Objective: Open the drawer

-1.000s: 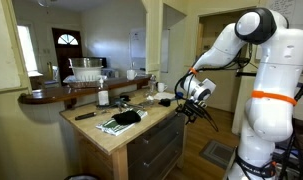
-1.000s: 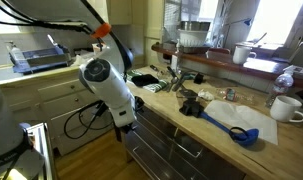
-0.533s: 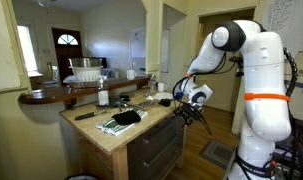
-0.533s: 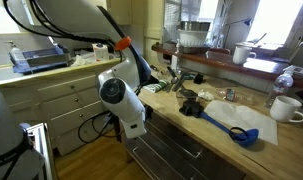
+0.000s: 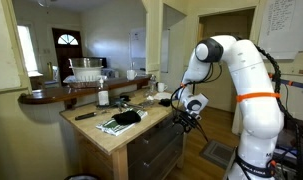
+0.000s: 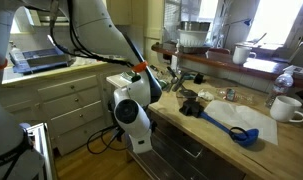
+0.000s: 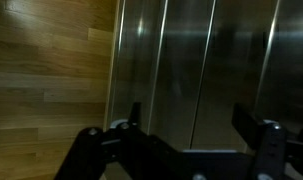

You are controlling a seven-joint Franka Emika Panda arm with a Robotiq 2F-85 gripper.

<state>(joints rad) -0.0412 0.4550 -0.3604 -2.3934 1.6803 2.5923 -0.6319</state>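
My gripper should grab the drawer [image 5: 154, 133] by the edge of its dark grey front along the seam, with the fingers spread across that edge, to pull it open.
The drawer [image 5: 154, 133] is the shallow dark grey front just under the wooden countertop, and it is closed; it also shows in an exterior view [image 6: 178, 141]. My gripper [image 5: 189, 121] hangs beside the island's corner at the height of the drawer fronts, a little away from them. In the wrist view the gripper [image 7: 189, 120] is open and empty, its two dark fingers spread before dark grey cabinet fronts [image 7: 191, 60] split by thin seams. I cannot tell which of these fronts is the drawer. The drawer's inside is hidden.
The wooden countertop [image 5: 111, 138] carries a bottle [image 5: 101, 96], a dark cloth [image 5: 127, 117] and a blue spoon [image 6: 231, 126]. A white mug [image 6: 286, 107] stands at its far end. Taller dark drawer fronts [image 5: 156, 160] lie below. Wooden floor [image 7: 51, 70] lies beside the cabinet.
The arm has folded down and swung in toward the island's corner. The gripper has sunk from countertop height to the level of the drawer fronts.
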